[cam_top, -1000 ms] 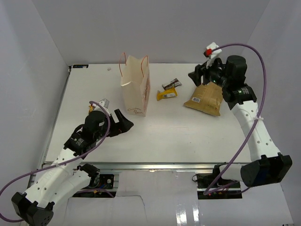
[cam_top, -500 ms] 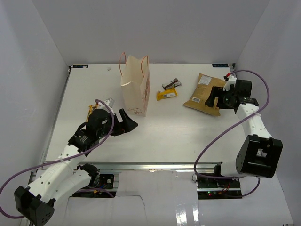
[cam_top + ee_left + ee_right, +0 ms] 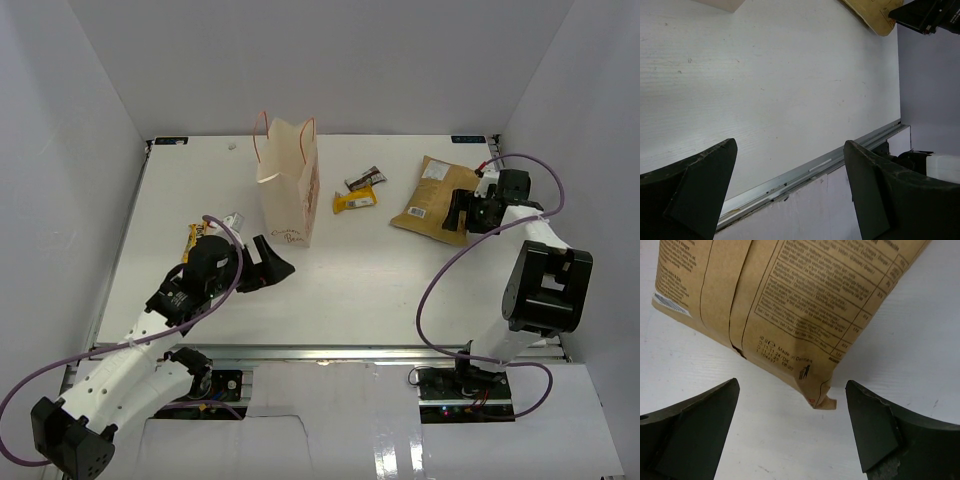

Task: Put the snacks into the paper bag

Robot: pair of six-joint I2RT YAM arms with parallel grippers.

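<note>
My right gripper would leave the tan chip bag lying if I raised the gripper now, because its fingers are wide apart next to the bag's corner [image 3: 463, 241].
The cream paper bag [image 3: 290, 195] with orange-red cord handles stands upright at the table's middle back. To its right lie the yellow wrapper [image 3: 357, 201] and the dark brown-and-white bar [image 3: 365, 179]. The tan chip bag [image 3: 433, 200] lies flat further right. In the right wrist view its printed back [image 3: 780, 305] fills the top. My right gripper [image 3: 456, 211] is open and low at the bag's right edge, its fingers [image 3: 695, 430] either side of the bag's corner, not touching it. My left gripper [image 3: 275, 262] is open and empty just in front of the paper bag. The green pouch is not in view.
White walls close in the table on the left, back and right. The metal front rail [image 3: 805, 172] runs just beyond my left fingers. The left wrist view also shows the chip bag's end [image 3: 875, 15] and the right gripper [image 3: 932, 15] far off.
My right arm has swung from above the chip bag's far end down to its right edge and folded back. My left gripper has crept slightly right towards the paper bag.
</note>
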